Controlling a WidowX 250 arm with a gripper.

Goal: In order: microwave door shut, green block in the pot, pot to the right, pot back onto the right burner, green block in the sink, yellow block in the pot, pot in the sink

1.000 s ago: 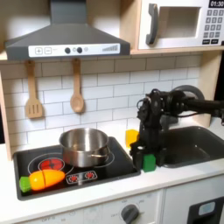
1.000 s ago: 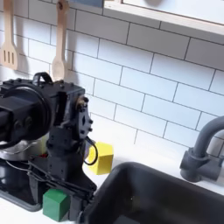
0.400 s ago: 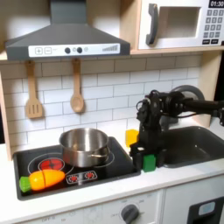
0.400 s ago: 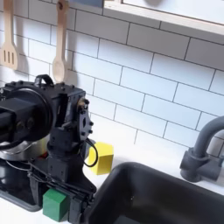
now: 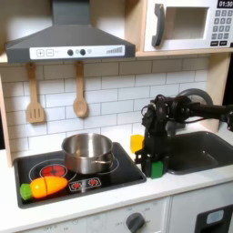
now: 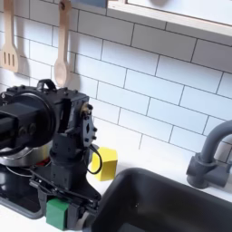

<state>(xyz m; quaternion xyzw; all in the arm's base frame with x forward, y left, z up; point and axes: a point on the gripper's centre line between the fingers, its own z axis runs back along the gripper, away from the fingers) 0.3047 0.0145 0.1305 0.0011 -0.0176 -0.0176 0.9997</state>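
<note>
The green block should go into the steel pot (image 5: 88, 152), so my gripper needs to grab it by its body (image 5: 157, 169) next.
The green block (image 5: 157, 168) (image 6: 55, 216) sits on the counter between the stove and the sink (image 5: 207, 153) (image 6: 154, 207). My gripper (image 5: 149, 167) (image 6: 62, 208) is down over it, closing, with a finger on either side. Just behind it, by the wall, stands the yellow block (image 5: 136, 143) (image 6: 108, 163). In the first exterior view the steel pot (image 5: 88, 152) rests on the right burner, left of my gripper. The microwave door (image 5: 187, 25) at the upper right is closed. In the second exterior view my arm hides most of the pot.
A toy carrot (image 5: 45, 187) lies at the stove's front left corner. A wooden spatula (image 5: 35, 96) and spoon (image 5: 80, 91) hang on the tiled wall. The dark faucet (image 6: 207, 163) rises behind the sink. A range hood (image 5: 68, 36) hangs above the stove.
My gripper has sunk a little lower over the green block, so its fingers now cover more of the cube. The block, pot and yellow block have not moved.
</note>
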